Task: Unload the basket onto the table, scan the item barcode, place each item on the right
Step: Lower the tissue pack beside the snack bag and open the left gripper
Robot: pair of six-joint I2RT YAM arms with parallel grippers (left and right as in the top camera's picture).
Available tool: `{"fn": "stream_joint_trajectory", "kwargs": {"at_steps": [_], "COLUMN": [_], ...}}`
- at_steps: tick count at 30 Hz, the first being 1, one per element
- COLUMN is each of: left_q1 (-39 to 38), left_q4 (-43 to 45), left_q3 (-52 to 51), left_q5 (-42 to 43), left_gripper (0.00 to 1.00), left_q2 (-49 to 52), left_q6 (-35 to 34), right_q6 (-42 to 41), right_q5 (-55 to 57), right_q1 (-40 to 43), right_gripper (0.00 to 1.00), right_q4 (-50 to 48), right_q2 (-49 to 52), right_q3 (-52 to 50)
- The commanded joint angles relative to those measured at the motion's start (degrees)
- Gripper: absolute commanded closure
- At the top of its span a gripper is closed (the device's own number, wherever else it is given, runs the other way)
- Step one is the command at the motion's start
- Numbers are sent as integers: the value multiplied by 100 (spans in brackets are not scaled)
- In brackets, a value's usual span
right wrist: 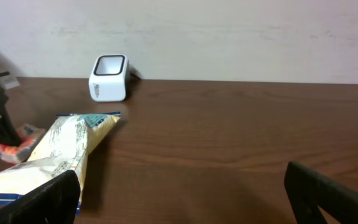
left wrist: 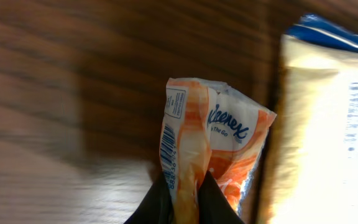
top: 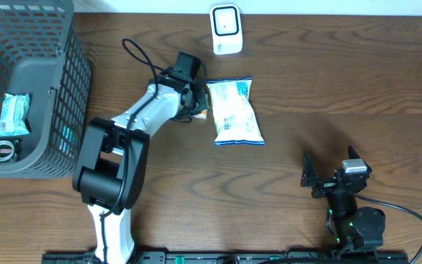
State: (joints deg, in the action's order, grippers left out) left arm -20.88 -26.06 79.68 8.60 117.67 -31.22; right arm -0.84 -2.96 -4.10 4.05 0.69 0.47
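I should move the tissue pack [left wrist: 197, 96] about 9 cm to the right before my left gripper releases it, because the pack is still too far left to be let go.
My left gripper [left wrist: 184, 199] is shut on a small orange Kleenex tissue pack [left wrist: 213, 143], pinching its lower edge, and a barcode [left wrist: 166, 149] runs along the pack's left side. Seen from overhead, that gripper [top: 196, 103] holds the pack [top: 202, 112] just left of a white and blue snack bag [top: 234, 111], low over the table. A white scanner [top: 226, 29] stands at the back edge, apart from both. My right gripper [right wrist: 182, 193] stands open near the front right with nothing between its fingers [right wrist: 48, 199].
A grey mesh basket [top: 72, 81] fills the left side, with a teal packet [top: 15, 114] and a small round item [top: 2, 150] in it. The snack bag [right wrist: 55, 152] lies between my right gripper and the scanner [right wrist: 109, 77]. A black cable [top: 139, 55] loops behind the left arm.
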Motion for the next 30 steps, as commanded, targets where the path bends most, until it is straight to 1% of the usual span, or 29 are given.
{"fn": "stream_joint_trajectory", "kwargs": {"at_steps": [1, 7, 10, 14, 18, 23, 25, 27, 30], "left_q1": [-297, -678, -708, -649, -544, -503, -518, -525, -535], "left_q4": [149, 708, 883, 876, 494, -437, -769, -1019, -1056], "left_q3": [33, 33, 35, 35, 39, 42, 42, 39, 39], "left_q5": [-4, -11, -11, -13, -17, 33, 378, 940, 1445], "left_gripper": [92, 92, 92, 92, 92, 92, 92, 92, 92], "left_q2": [144, 142, 140, 138, 105, 15, 9, 9, 9], "left_q6": [-79, -79, -79, -33, 203, 201, 201, 201, 201], "right_q6": [-37, -39, -39, -37, -37, -37, -37, -37, -37], "right_q5": [2, 2, 2, 2, 2, 2, 2, 2, 2], "right_q1": [-35, -35, -35, -35, -35, -35, -35, -35, -35], "right_gripper": [1, 1, 1, 1, 1, 1, 1, 1, 1], "right_q4": [17, 17, 17, 17, 17, 17, 17, 17, 17], "right_q2": [-31, -31, -31, -31, -31, -31, -31, -31, -31], "right_q3": [-11, -11, -11, -11, -11, -11, -11, -11, -11]}}
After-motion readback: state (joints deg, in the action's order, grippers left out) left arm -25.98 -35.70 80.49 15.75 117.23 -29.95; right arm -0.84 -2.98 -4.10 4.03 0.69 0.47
